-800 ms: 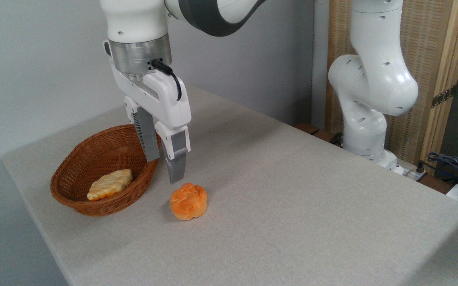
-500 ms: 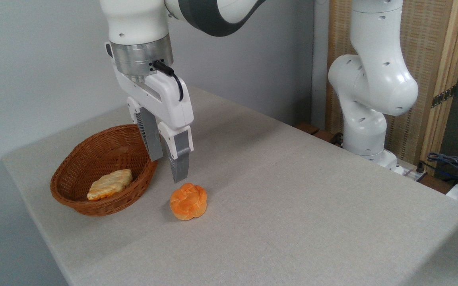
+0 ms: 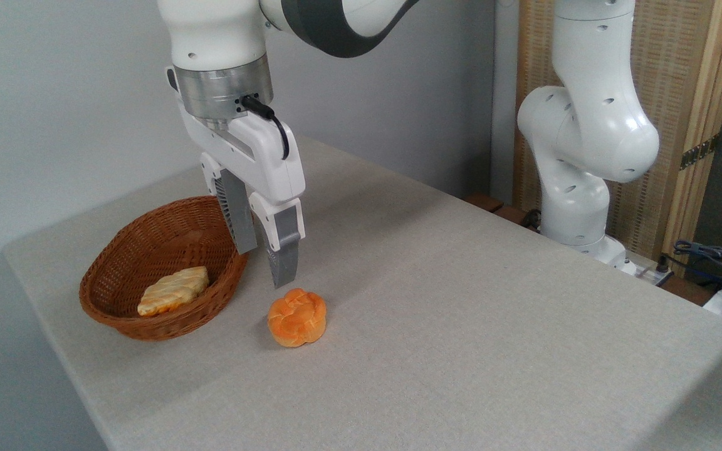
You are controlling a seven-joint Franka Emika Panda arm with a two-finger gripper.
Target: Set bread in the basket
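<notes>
Next, my gripper grabs the orange bun by its rounded sides, to add it to the wicker basket (image 3: pixel 116 269).
The bread (image 3: pixel 297 317), a small round orange bun with a knotted top, lies on the grey tablecloth near the front. Left of it stands the oval brown wicker basket (image 3: pixel 116 269). My gripper (image 3: pixel 264 268) hangs open just above and behind the bun, between it and the basket's right rim, with nothing between its grey fingers (image 3: pixel 284 255). The fingertips point down and do not touch the bun.
A pale striped oblong bread (image 3: pixel 173 290) lies inside the basket. The arm's white base column (image 3: pixel 580 163) rises at the table's far right edge. Cables (image 3: pixel 718 257) lie off the table at right. The table's left and back edges are close to the basket.
The gripper has shifted slightly to the right, away from the basket and toward the bun. Bun and basket have not moved.
</notes>
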